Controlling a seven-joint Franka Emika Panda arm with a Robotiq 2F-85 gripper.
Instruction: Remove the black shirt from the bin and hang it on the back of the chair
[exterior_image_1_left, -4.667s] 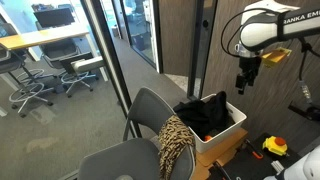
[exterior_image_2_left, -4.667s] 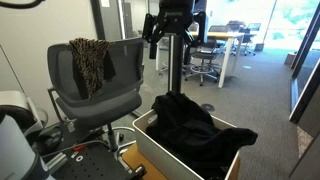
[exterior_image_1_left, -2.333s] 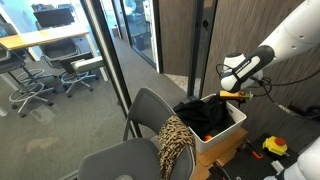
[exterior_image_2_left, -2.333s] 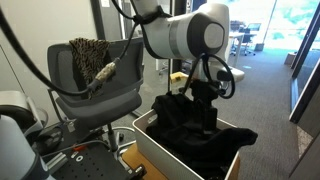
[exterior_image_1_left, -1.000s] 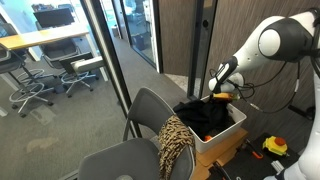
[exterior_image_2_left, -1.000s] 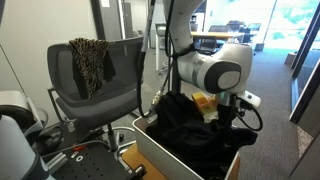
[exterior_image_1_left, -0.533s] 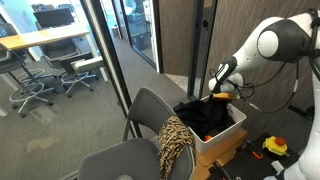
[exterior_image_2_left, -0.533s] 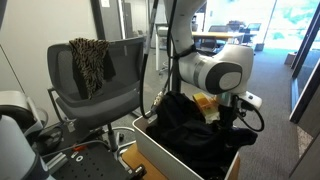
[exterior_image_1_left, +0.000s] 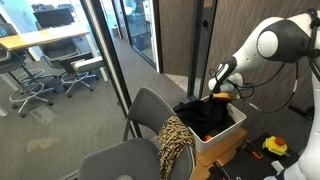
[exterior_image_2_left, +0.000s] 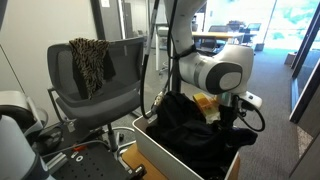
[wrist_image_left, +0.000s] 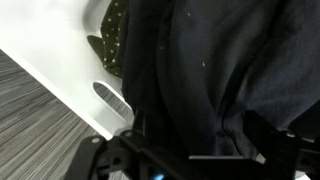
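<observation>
The raised folds of the black shirt (exterior_image_1_left: 198, 118) lie in the gap between my fingers, so it is time to close now, which would catch the shirt.
The black shirt (exterior_image_1_left: 198, 118) lies heaped in the white bin (exterior_image_1_left: 228, 138) next to the grey office chair (exterior_image_1_left: 148, 112). In the exterior view from across the chair, the shirt (exterior_image_2_left: 183, 125) fills the bin (exterior_image_2_left: 165, 160) beside that chair (exterior_image_2_left: 115, 80). My gripper (exterior_image_1_left: 215, 98) is down in the bin on the shirt. In the wrist view its two fingers stand wide apart (wrist_image_left: 200, 135), with dark shirt folds (wrist_image_left: 200, 70) between them. The gripper looks open. Its fingertips are hidden by the wrist in an exterior view (exterior_image_2_left: 224, 115).
A brown patterned cloth (exterior_image_1_left: 175, 142) hangs on the chair back and also shows in an exterior view (exterior_image_2_left: 90, 62). A dark green dotted piece (wrist_image_left: 112, 40) lies by the bin wall (wrist_image_left: 60, 70). A glass partition (exterior_image_1_left: 100, 60) stands behind the chair. A yellow emergency-stop box with a red button lies nearby.
Over the earlier frames the arm swung down from high above into the bin. In the last second nothing has visibly moved.
</observation>
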